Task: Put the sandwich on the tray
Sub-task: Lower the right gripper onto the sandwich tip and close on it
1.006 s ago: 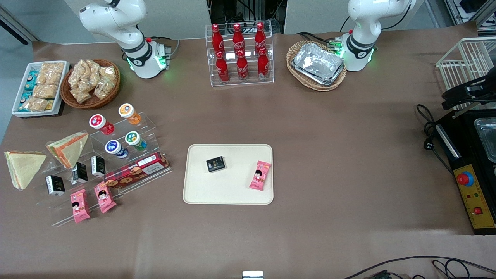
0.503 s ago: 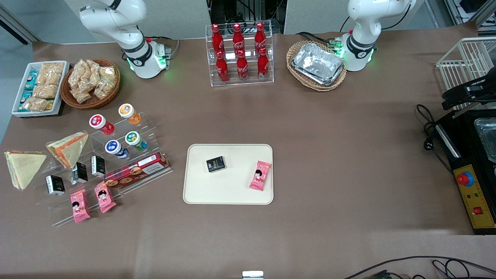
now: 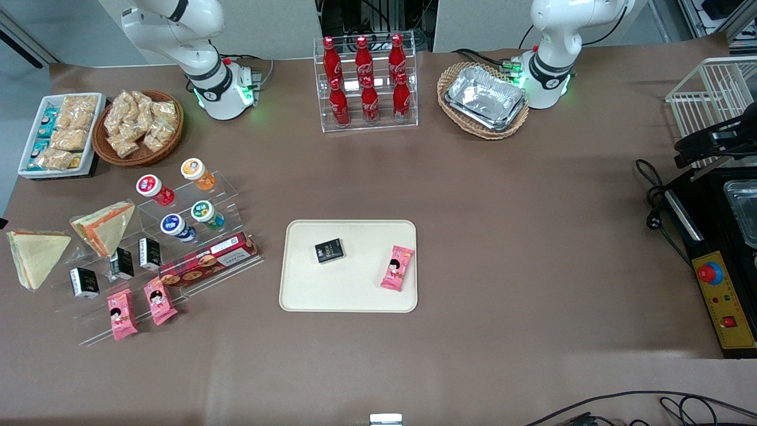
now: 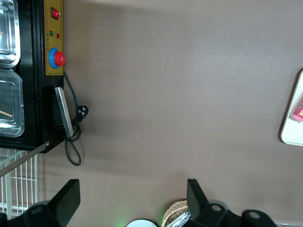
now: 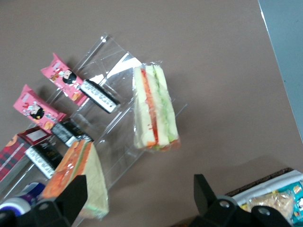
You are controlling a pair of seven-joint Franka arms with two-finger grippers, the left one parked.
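Note:
The gripper grabs the wrapped sandwich by its pointed corner (image 3: 32,284) next. That grip is for placing the sandwich on the tray (image 3: 349,284).
The sandwich (image 3: 36,258) is a clear-wrapped triangle with a pale cream face. It stands upright at the end of the acrylic stand. In the right wrist view the sandwich (image 5: 154,109) shows its thin layered edge. My gripper (image 5: 139,198) hangs above the table with its fingers open and empty. The sandwich lies ahead of the fingertips, apart from them. The gripper itself is outside the front view. The tray (image 3: 355,293) is cream-beige and sits mid-table, holding a black box (image 3: 329,251) and a pink snack pack (image 3: 397,268).
A second sandwich (image 3: 106,228) with an orange-and-green edge leans on the acrylic stand (image 3: 177,284), close to one finger (image 5: 71,196). The stand also holds black boxes, pink packs and jars. Farther back are a snack bin (image 3: 59,133), a wicker basket (image 3: 139,127), a cola rack (image 3: 366,83) and foil trays (image 3: 485,97).
The working arm's upper links have shifted slightly, and a dark sliver now shows at the front view's edge near the sandwich. Nothing on the table has moved.

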